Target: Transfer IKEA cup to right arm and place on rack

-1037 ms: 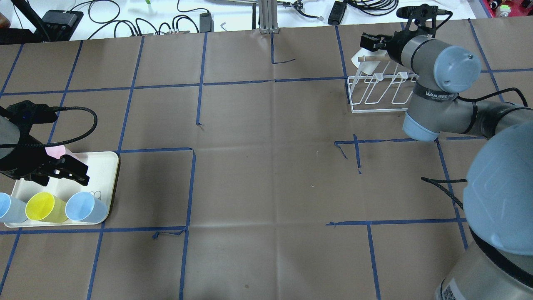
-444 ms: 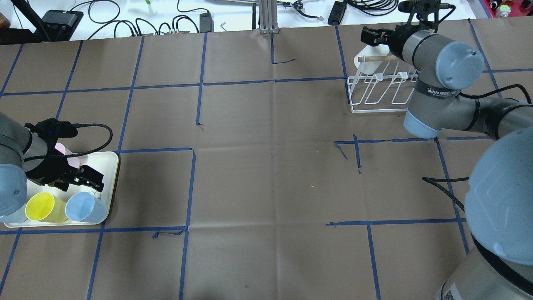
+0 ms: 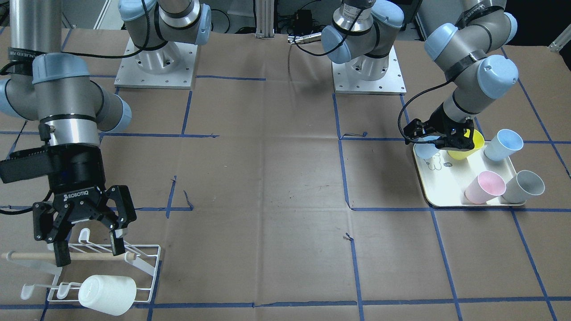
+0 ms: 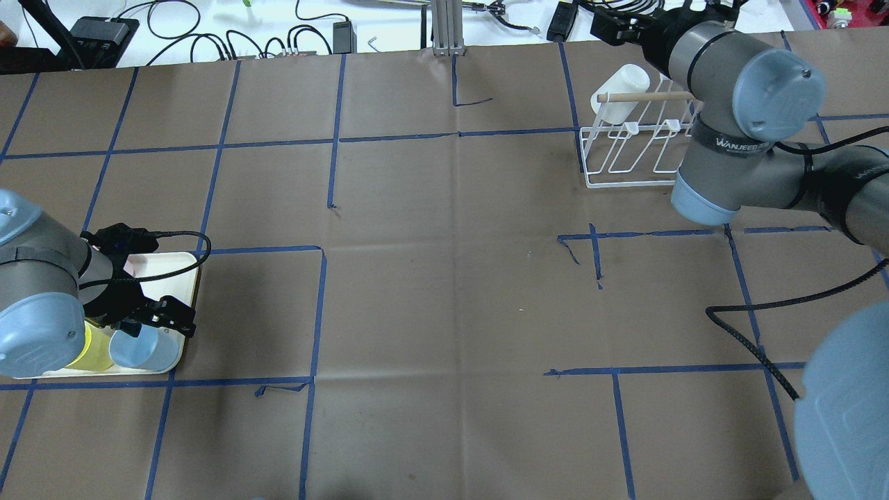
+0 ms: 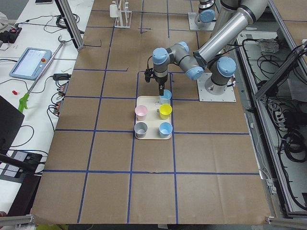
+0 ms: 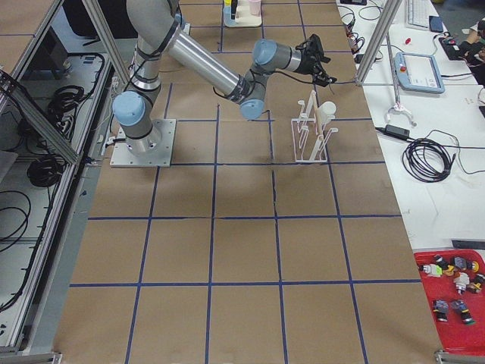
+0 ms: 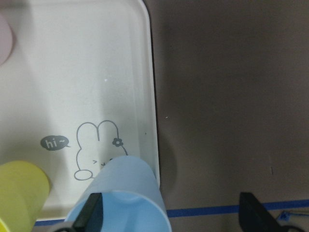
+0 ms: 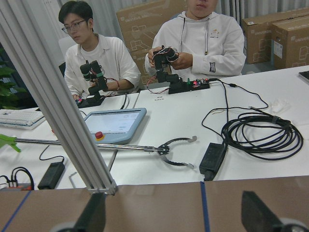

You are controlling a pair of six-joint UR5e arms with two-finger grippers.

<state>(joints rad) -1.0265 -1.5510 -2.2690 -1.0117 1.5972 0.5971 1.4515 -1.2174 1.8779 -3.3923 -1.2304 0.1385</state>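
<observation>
One finger of my left gripper is still over the light blue cup's rim (image 7: 143,195), not inside the cup (image 7: 161,205), so it is too early to close; the gripper needs to lower further first.
A white cup (image 3: 107,294) hangs upturned on a prong of the white wire rack (image 3: 149,263), also seen from overhead (image 4: 621,83). My right gripper (image 3: 89,253) is open and empty just above the rack's wooden dowel (image 3: 31,256), apart from the white cup. My left gripper (image 4: 163,319) is open over the cream tray (image 4: 177,267), at the rim of a light blue cup (image 4: 142,347). In the left wrist view the blue cup (image 7: 120,198) sits by the left finger (image 7: 91,215); that finger is still over the cup's rim, not inside the cup.
The tray also holds a yellow cup (image 3: 466,149), another blue cup (image 3: 503,145), a pink cup (image 3: 485,187) and a grey cup (image 3: 524,187). Two operators sit beyond the table's far edge (image 8: 193,48). Brown paper with blue tape lines covers the table.
My left gripper has come down over the tray and now hangs at the blue cup. My right gripper has pulled back from the white cup on the rack.
</observation>
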